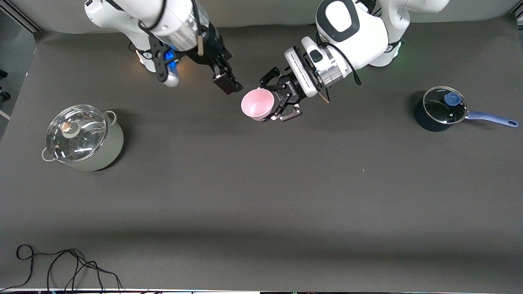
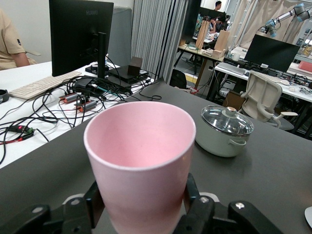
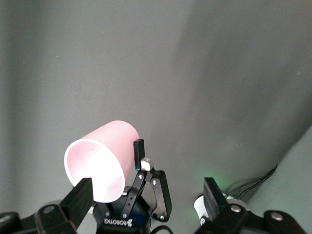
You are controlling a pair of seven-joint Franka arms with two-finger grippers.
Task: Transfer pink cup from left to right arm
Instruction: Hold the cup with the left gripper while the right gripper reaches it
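Note:
I should next pick up the pink cup by its rim [image 1: 242,101] [image 3: 122,173] with my right gripper, so that I can take it over from my left gripper.
The pink cup [image 1: 257,104] is held upright in the air over the middle of the table, its mouth turned up. My left gripper [image 1: 266,102], a black scissor-linkage one, is shut on the cup's body; the left wrist view shows the cup [image 2: 141,161] between its fingers [image 2: 192,195]. My right gripper [image 1: 229,83], with long straight fingers, is open and empty just beside the cup's mouth. In the right wrist view the cup [image 3: 100,161] lies close to one of the right gripper's own fingers [image 3: 78,200], not gripped by them.
A pale green pot with a glass lid [image 1: 83,136] stands toward the right arm's end, also in the left wrist view [image 2: 225,131]. A dark blue saucepan with a glass lid [image 1: 443,108] stands toward the left arm's end. A black cable [image 1: 61,265] lies at the table's near edge.

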